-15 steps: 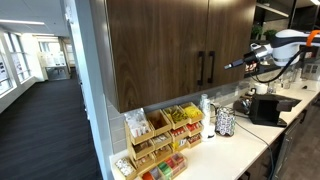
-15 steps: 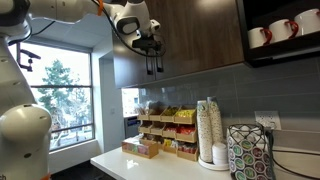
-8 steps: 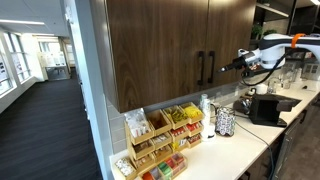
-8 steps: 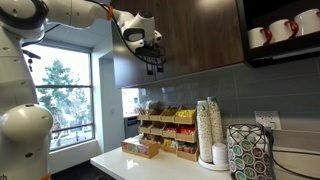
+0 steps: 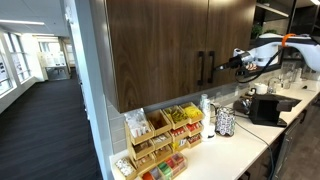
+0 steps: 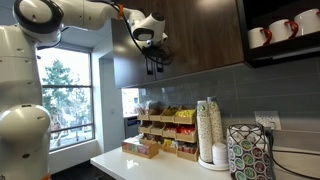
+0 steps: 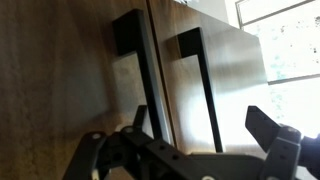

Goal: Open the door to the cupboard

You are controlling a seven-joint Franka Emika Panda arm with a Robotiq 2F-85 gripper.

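Observation:
I will next grab the slim black bar handle of the door to swing the cupboard (image 5: 160,45) open, with my fingers on both sides of the bar and away from the twin handle.
The cupboard (image 5: 160,45) is a dark brown wood-grain wall cabinet with two tall shut doors; it also shows edge-on in an exterior view (image 6: 200,35). The door (image 5: 235,30) is the panel with the slim black bar handle (image 5: 210,68) on its left edge, next to the twin panel's handle (image 5: 200,68). My gripper (image 5: 228,64) hovers just off the door's face, level with the handles and apart from them; it also shows from the side (image 6: 153,68). In the wrist view my gripper (image 7: 205,125) is open and empty, with both black handles (image 7: 145,70) ahead of the fingers.
A white counter (image 5: 245,150) under the cupboard holds a snack organiser (image 5: 160,140), stacked cups (image 6: 208,125) and a black coffee machine (image 5: 265,108). An open black shelf with mugs (image 6: 280,35) hangs beside the cupboard. A window (image 6: 65,95) lies past the cupboard's far end.
My gripper has moved along the door face toward the paired handles and now hangs closer to them. Both doors are still shut.

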